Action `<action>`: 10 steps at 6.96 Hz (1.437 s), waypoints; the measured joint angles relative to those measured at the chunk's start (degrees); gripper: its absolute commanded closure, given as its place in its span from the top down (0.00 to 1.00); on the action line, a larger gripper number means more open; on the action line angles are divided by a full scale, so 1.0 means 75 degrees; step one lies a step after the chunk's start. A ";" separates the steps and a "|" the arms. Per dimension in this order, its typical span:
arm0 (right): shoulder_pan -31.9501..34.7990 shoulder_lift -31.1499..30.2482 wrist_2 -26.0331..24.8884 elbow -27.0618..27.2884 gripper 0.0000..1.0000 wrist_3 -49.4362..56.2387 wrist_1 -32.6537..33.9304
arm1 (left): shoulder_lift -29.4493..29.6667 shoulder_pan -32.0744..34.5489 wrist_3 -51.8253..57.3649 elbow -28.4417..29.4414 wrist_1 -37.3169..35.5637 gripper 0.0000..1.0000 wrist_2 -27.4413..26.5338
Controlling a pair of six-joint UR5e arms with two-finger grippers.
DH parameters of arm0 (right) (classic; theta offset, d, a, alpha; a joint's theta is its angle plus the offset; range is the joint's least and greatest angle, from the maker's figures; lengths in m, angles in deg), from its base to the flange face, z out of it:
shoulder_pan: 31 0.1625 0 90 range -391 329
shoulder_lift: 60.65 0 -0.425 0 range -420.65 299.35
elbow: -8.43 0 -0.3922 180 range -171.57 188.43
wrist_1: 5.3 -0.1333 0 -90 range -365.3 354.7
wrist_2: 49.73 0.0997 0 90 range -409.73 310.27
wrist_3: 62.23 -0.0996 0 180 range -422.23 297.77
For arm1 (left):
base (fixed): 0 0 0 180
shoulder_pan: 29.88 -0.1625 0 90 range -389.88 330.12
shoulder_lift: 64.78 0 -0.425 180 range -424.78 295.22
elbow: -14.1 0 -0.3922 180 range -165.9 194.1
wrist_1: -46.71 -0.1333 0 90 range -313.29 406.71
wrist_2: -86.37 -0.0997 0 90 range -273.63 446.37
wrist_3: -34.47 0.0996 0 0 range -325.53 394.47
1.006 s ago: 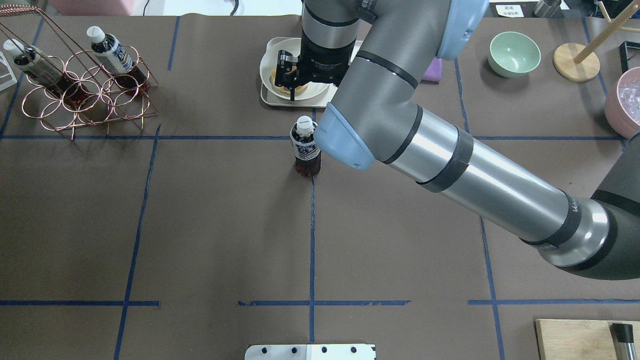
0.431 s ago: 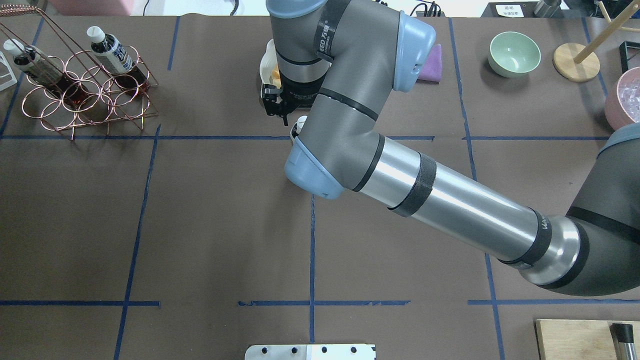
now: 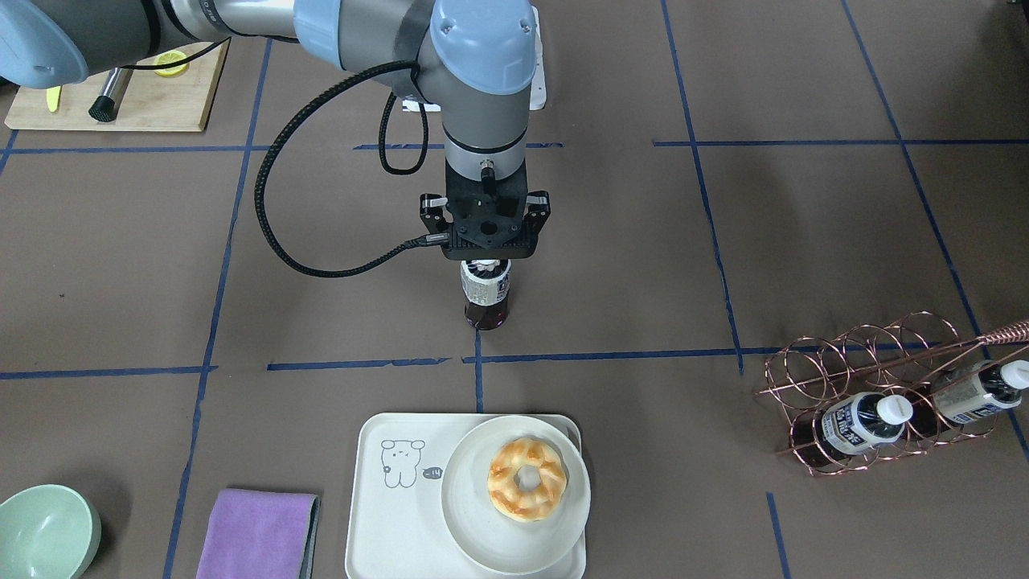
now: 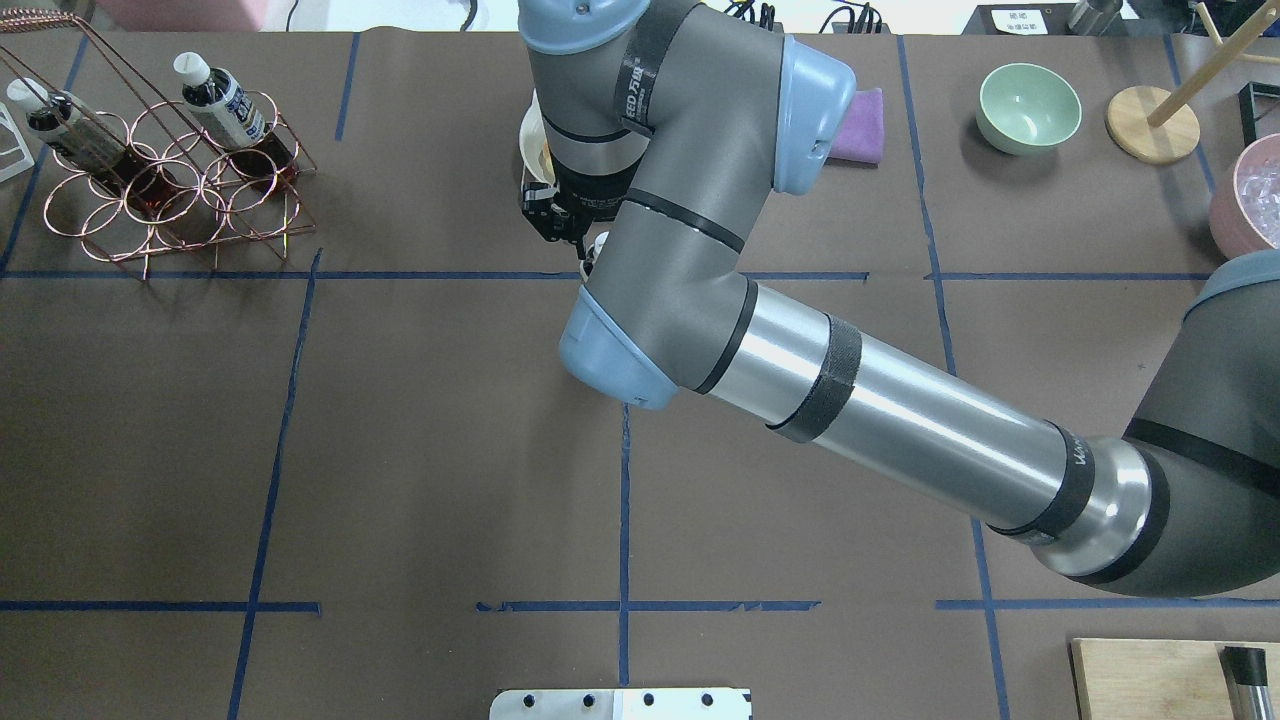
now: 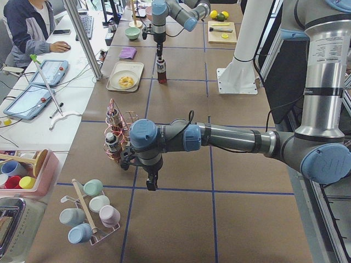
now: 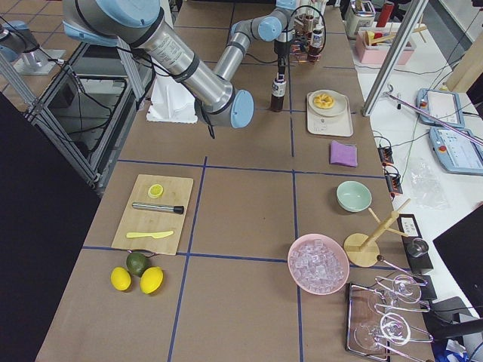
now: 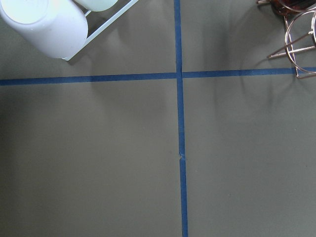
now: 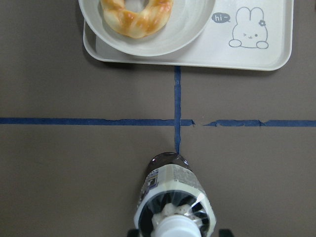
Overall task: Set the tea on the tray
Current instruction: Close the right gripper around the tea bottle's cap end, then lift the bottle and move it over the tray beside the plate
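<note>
I will next grab the bottle by its white cap (image 8: 176,228) with my right gripper to put the tea on the tray.
A tea bottle (image 3: 485,293) with a white cap stands upright on the brown table, on the robot's side of the tray (image 3: 386,515). My right gripper (image 3: 485,256) points down over its cap, jaws open on either side and not closed on it. In the right wrist view the bottle (image 8: 173,197) is directly below, with the tray (image 8: 256,54) beyond it. In the overhead view the arm hides most of the bottle; only its cap (image 4: 601,243) shows. My left gripper (image 5: 151,181) hangs low over bare table at the far left; I cannot tell its state.
A round plate (image 3: 555,527) with a doughnut fills the tray's right half; its rabbit side is bare. A copper rack (image 3: 876,386) holds two more tea bottles (image 3: 864,422). A purple cloth (image 3: 257,531), green bowl (image 3: 44,531) and wooden board (image 3: 120,96) lie around.
My right gripper has moved from above the plate on the tray back toward the robot and now stands over the bottle's cap. The bottle has not moved.
</note>
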State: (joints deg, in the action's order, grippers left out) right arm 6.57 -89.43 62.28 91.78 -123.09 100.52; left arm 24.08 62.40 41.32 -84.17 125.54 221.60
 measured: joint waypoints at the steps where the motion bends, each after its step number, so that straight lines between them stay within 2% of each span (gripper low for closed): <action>1: -0.0004 0.0011 -0.0076 -0.0002 0.56 0.0011 0.0000 | 0.0000 0.0000 0.0000 0.0006 0.0000 1.00 0.0002; 4: -0.0037 -0.0005 -0.0265 -0.0009 0.53 0.0017 -0.0024 | 0.0000 0.0000 0.0003 0.0022 0.0000 1.00 -0.0004; 5: -0.0075 -0.0010 -0.0292 -0.0011 0.47 0.0014 -0.0034 | 0.0000 0.0000 0.0005 0.0030 0.0000 1.00 -0.0002; 6: -0.0116 -0.0014 -0.0316 -0.0012 0.35 0.0009 -0.0039 | 0.0000 0.0000 0.0003 0.0033 0.0000 1.00 -0.0002; 7: -0.0150 -0.0016 -0.0333 -0.0009 0.13 0.0007 -0.0038 | 0.0000 0.0000 0.0001 0.0040 0.0000 1.00 -0.0002; 8: -0.0166 -0.0009 -0.0339 0.0001 0.02 0.0003 -0.0033 | 0.0000 0.0000 0.0000 0.0042 0.0000 1.00 -0.0002; 10: -0.0131 0.0046 -0.0456 0.0062 0.00 -0.0005 -0.0025 | 0.0000 0.0000 0.0005 0.0039 0.0000 1.00 -0.0005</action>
State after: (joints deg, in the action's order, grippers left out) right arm 5.58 -89.09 58.86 92.24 -123.12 100.33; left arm 24.08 62.40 41.36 -83.88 125.55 221.56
